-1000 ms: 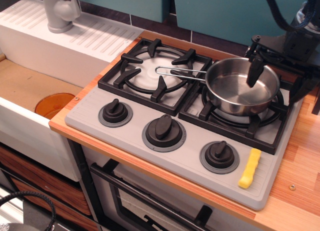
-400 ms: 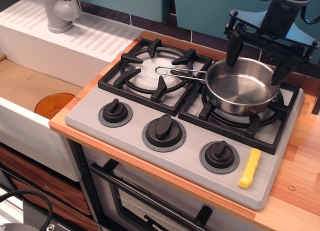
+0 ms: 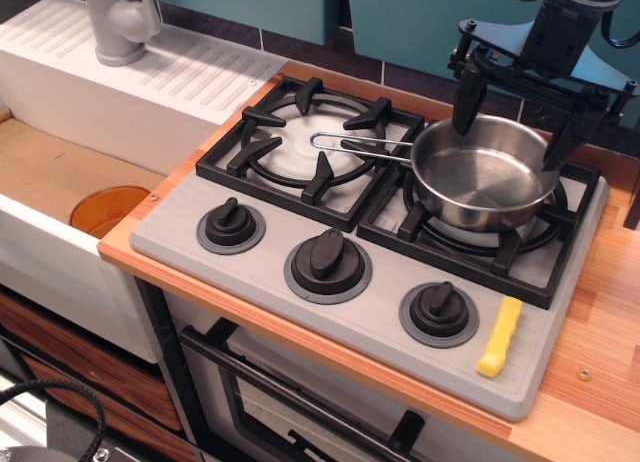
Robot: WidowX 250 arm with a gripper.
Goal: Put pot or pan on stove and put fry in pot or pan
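I need to put the fry in the steel saucepan [image 3: 486,183], so I should next grab the yellow fry by its crinkled middle [image 3: 501,336].
The shiny steel saucepan [image 3: 486,183] sits on the right burner of the grey stove [image 3: 250,267], its wire handle pointing left over the left burner. The pan is empty. My gripper [image 3: 512,120] hangs just above the pan's far rim, open, its black fingers [image 3: 468,94] spread narrower than the pan and holding nothing. The yellow crinkle-cut fry [image 3: 499,337] lies on the stove's front right corner, right of the rightmost knob [image 3: 438,311].
A white sink unit with a grey tap [image 3: 118,22] stands at the left, with an orange disc [image 3: 108,210] in the basin. A wooden counter [image 3: 600,332] runs along the right. The oven door handle [image 3: 300,407] is below the stove.
My gripper shifted left and back from over the pan's right side to above its far rim. The pan stayed on the right burner. The fry has not moved.
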